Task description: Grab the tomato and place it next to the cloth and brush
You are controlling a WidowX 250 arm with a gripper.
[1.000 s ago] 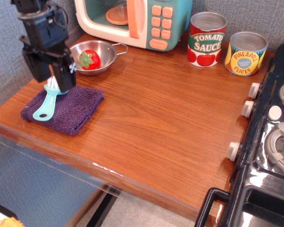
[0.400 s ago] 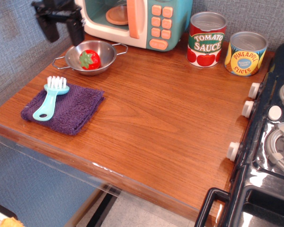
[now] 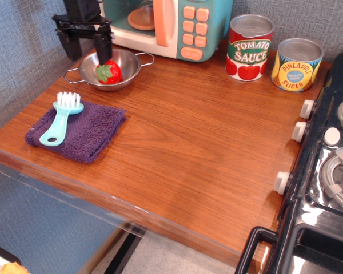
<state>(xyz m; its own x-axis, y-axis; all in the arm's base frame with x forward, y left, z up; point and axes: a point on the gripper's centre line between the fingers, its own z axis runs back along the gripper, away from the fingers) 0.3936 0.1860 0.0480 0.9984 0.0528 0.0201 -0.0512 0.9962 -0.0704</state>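
Observation:
The gripper should grab the tomato (image 3: 110,72) next by its round red sides, so that it can put it beside the cloth (image 3: 93,129) and brush.
The tomato (image 3: 110,72), small and red with a green leafy top, lies in a small metal bowl (image 3: 126,76) at the back left of the wooden counter. My gripper (image 3: 89,50) hangs open just above the bowl's left side; its right finger (image 3: 104,48) is right over the tomato. It holds nothing. The dark purple cloth (image 3: 86,131) lies at the front left. The teal brush (image 3: 60,119) with white bristles rests on top of it.
A teal toy microwave (image 3: 171,23) stands behind the bowl. A Tomato Sauce can (image 3: 249,48) and a Pineapple Slices can (image 3: 297,64) stand at the back right. A black toy stove (image 3: 331,154) with knobs fills the right edge.
My gripper rose off the brush and cloth, moved back toward the microwave, then came right and down over the bowl. The brush and cloth stayed put.

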